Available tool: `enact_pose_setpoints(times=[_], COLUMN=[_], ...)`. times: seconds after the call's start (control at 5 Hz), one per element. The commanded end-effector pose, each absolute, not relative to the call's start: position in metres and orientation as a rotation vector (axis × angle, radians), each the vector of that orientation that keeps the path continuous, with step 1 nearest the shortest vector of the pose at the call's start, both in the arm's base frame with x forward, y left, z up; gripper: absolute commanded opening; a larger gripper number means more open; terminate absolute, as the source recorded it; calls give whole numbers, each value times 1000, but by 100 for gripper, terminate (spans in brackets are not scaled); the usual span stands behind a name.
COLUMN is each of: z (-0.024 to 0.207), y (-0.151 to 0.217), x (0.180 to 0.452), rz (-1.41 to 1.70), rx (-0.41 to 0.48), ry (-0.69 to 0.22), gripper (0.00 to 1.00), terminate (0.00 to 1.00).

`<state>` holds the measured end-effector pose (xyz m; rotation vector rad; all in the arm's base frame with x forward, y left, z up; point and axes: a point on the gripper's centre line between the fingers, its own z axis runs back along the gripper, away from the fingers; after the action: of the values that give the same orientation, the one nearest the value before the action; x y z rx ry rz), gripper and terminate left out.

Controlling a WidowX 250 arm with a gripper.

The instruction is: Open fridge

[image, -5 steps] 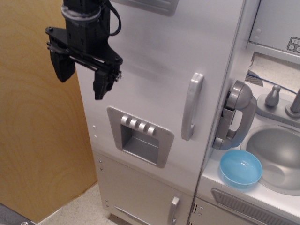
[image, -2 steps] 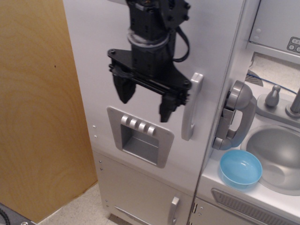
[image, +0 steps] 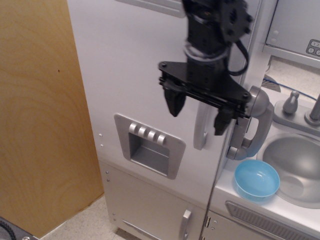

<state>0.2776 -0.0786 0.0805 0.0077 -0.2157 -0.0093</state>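
Note:
My gripper grabs the fridge's tall door [image: 130,75] by the vertical silver bar handle [image: 201,131] next, to swing the fridge open.
The tall silver-grey fridge [image: 130,75] fills the middle of the view, its large door shut. The recessed four-button dispenser panel [image: 149,145] sits low on the door. The vertical silver bar handle [image: 201,131] is at the door's right edge, its upper part hidden behind my gripper. My black gripper [image: 198,112] hangs in front of the handle, open and empty, with one finger [image: 174,102] left of the handle and the other [image: 221,120] right of it.
A grey toy telephone handset [image: 252,125] hangs just right of the fridge, close to my right finger. A blue bowl [image: 257,180] sits beside a sink [image: 295,162] with a faucet. A smaller lower door with a short handle [image: 185,224] is below. A wooden panel [image: 40,115] stands at left.
My gripper has moved right and slightly down across the door, from the upper left of the fridge to straddling the bar handle. It stays open.

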Motion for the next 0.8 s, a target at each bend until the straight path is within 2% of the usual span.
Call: enact_pose_setpoints(times=[0.0,0.4,0.6], z=[80,71,68], y=[-79,-78,-79], x=[301,315,317], rz=[12,3,-14], rx=[28,5,12], ry=[-328,-322,-320], gripper=[100,100,0], terminate=[0,0,0])
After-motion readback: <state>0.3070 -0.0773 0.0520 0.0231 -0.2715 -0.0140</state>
